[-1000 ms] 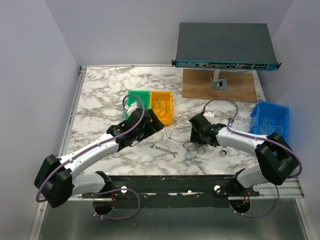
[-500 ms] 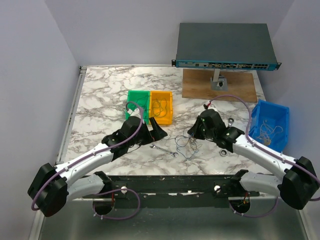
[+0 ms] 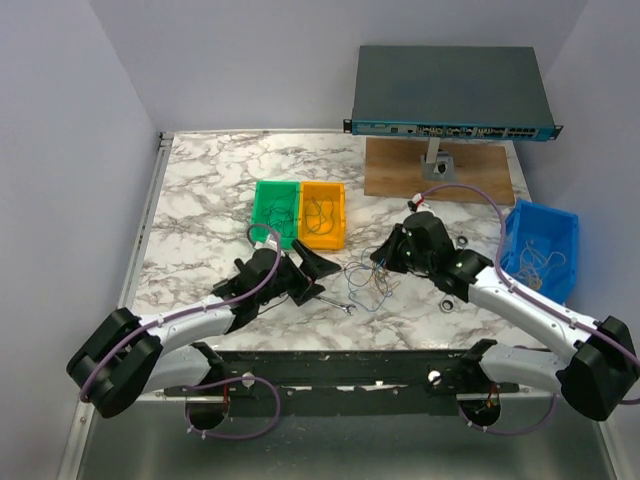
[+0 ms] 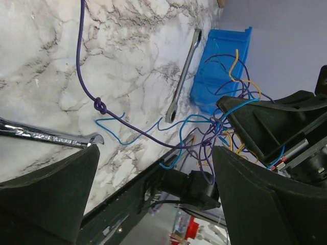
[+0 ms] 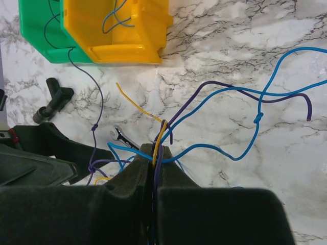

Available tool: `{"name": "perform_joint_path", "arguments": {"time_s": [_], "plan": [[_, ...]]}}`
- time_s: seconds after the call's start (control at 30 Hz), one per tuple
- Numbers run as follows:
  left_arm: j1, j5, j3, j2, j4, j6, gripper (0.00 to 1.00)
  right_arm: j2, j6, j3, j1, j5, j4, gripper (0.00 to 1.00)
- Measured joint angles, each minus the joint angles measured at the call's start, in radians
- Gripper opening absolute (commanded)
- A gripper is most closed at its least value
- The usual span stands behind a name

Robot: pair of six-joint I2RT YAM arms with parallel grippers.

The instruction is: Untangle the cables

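Note:
My left gripper is going to grab the lone purple cable [image 4: 145, 133] next, between its knot [image 4: 100, 107] and the tangle of cables. Then it can pull the purple cable free of the tangle.
The cables [image 3: 365, 283] are a loose tangle of thin blue, purple and yellow wires just above the marble table [image 3: 200, 190]. My right gripper [image 3: 384, 262] is shut on them; in the right wrist view blue, purple and yellow strands [image 5: 240, 109] fan out from the closed right gripper [image 5: 155, 152]. One purple strand with a knot [image 4: 100, 107] runs back to the green bin [image 3: 275, 210]. My left gripper [image 3: 316, 268] stands open just left of the tangle; in its own view the bunch [image 4: 220, 126] hangs ahead of the empty left gripper [image 4: 153, 199].
A small steel wrench [image 3: 333, 302] lies under the tangle. An orange bin [image 3: 323, 213] sits beside the green one, each holding wires. A blue bin [image 3: 541, 250] with wires is at the right. A network switch [image 3: 450, 95] stands on a wooden board [image 3: 470, 175] behind.
My right gripper has shut on the cables and drawn them up and back-left. The left arm has pulled back toward the near edge, its gripper still open.

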Motion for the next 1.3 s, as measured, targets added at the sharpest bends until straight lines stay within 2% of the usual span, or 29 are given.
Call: {"name": "perform_joint_path", "arguments": {"time_s": [0.1, 0.17, 0.23, 0.27, 0.3, 0.47, 0.57, 0.63, 0.67, 0.73, 0.83, 0.97, 1.1, 1.23, 1.3], "plan": [[-0.016, -0.011, -0.011, 0.024, 0.055, -0.081, 0.84, -0.005, 0.003, 0.000, 0.000, -0.003, 0.001, 0.01], [-0.022, -0.023, -0.020, 0.049, 0.111, -0.127, 0.66, -0.009, 0.007, 0.000, 0.000, -0.006, 0.002, 0.01], [-0.024, -0.034, -0.025, 0.080, 0.152, -0.157, 0.32, -0.014, 0.009, 0.000, 0.000, -0.010, 0.002, 0.01], [-0.024, -0.043, -0.026, 0.107, 0.178, -0.179, 0.11, -0.018, 0.011, 0.000, 0.000, -0.012, 0.002, 0.01], [-0.024, -0.051, -0.026, 0.130, 0.201, -0.193, 0.00, -0.023, 0.013, 0.000, 0.000, -0.013, 0.002, 0.01], [-0.008, -0.085, -0.026, 0.177, 0.256, -0.210, 0.00, -0.068, 0.014, -0.002, 0.000, 0.002, -0.011, 0.03], [0.031, -0.083, -0.020, 0.164, 0.261, -0.179, 0.00, -0.094, 0.016, -0.016, 0.002, 0.066, -0.047, 0.08], [0.059, -0.066, -0.011, 0.136, 0.253, -0.153, 0.00, -0.096, 0.039, -0.032, 0.004, 0.121, -0.077, 0.18], [0.073, -0.047, -0.002, 0.107, 0.240, -0.130, 0.00, -0.095, 0.058, -0.039, 0.009, 0.148, -0.090, 0.18], [0.103, -0.029, 0.021, 0.027, 0.165, -0.064, 0.00, -0.097, 0.111, -0.051, 0.018, 0.223, -0.123, 0.19], [0.171, -0.054, 0.061, -0.083, 0.011, 0.038, 0.00, -0.130, 0.185, -0.087, 0.013, 0.364, -0.187, 0.29], [0.247, -0.107, 0.160, -0.157, -0.199, 0.173, 0.00, -0.204, 0.257, -0.149, 0.006, 0.510, -0.284, 0.33], [0.332, -0.107, 0.251, -0.163, -0.344, 0.311, 0.00, -0.235, 0.291, -0.157, 0.006, 0.594, -0.330, 0.28], [0.410, -0.090, 0.383, -0.069, -0.489, 0.447, 0.00, -0.237, 0.337, -0.156, 0.006, 0.657, -0.380, 0.01], [0.438, -0.089, 0.446, -0.020, -0.543, 0.500, 0.00, -0.247, 0.378, -0.156, 0.006, 0.690, -0.414, 0.01]]}}
